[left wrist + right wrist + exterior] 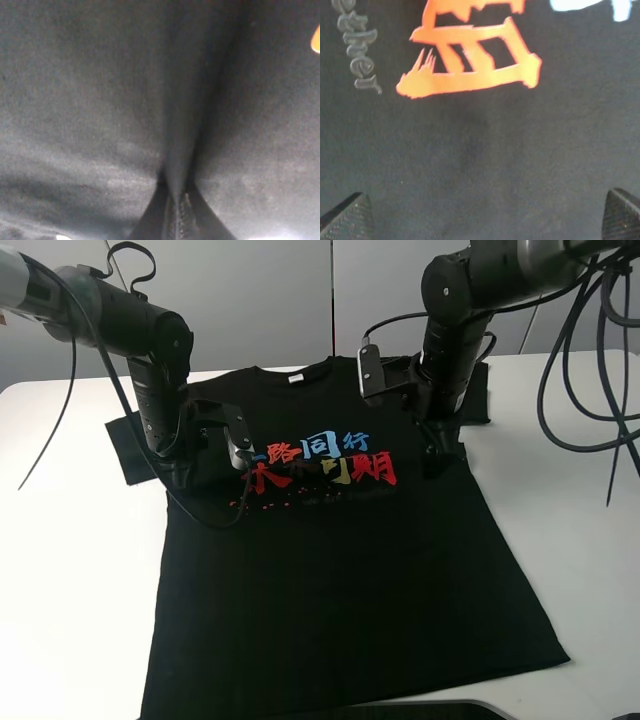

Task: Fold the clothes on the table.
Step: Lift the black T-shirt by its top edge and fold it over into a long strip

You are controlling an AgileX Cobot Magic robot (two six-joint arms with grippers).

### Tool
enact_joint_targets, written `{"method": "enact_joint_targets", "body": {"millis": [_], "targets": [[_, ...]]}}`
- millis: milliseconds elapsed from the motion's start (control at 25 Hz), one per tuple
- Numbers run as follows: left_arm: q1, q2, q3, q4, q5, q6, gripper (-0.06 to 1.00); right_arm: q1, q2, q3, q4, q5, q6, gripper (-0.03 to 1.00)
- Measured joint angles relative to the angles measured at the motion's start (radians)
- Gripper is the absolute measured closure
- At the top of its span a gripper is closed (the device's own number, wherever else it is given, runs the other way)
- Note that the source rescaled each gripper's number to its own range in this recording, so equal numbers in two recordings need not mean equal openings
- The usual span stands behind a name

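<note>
The shirt's side edge point(470, 470) isn't between my right gripper's fingers yet. They are above flat chest cloth beside the print and would miss the shirt's edge if they closed now, so my right gripper needs to first move about 4 cm across, toward the shirt's side edge, and about 3 cm down.
The clothes, one black T-shirt point(340, 580), lie flat and front up on the white table point(70, 570), collar at the far side with a white neck label point(297, 378). Red, blue and yellow characters point(320, 465) cross the chest. My left gripper point(180, 478) is down on the shirt's left side below the sleeve point(130, 445). In the left wrist view the left gripper point(176, 200) is shut on a pinched ridge of black cloth point(180, 145). My right gripper point(440, 458) stands over the shirt just right of the print. In the right wrist view the right gripper point(482, 220) is open, its fingertips point(345, 220) wide apart above the fabric.
Black cables point(590, 390) hang at the right over the table's far right part. A dark flat object point(430, 710) shows at the front edge below the shirt's hem. White tabletop lies on both sides of the shirt.
</note>
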Motion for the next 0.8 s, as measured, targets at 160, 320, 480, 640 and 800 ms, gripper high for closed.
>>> {"method": "enact_joint_targets", "body": {"millis": [160,320,480,640,800], "targets": [[0.0,0.002,0.0,0.001,0.014,-0.005,0.94,-0.006,0.041,0.0,-0.038,0.0,-0.028,-0.01],[0.0,0.002,0.0,0.001,0.023,-0.038,0.94,-0.017,0.071,-0.002,-0.081,0.001,-0.032,-0.01],[0.0,0.002,0.0,0.001,0.023,-0.049,0.94,-0.048,0.073,-0.006,-0.081,-0.003,-0.034,-0.01],[0.0,0.002,0.0,0.001,0.025,-0.051,0.94,-0.075,0.073,-0.006,-0.081,-0.003,-0.034,0.14],[0.0,0.002,0.0,0.001,0.025,-0.051,0.94,-0.079,0.073,-0.006,-0.066,0.003,-0.035,0.41]]}}
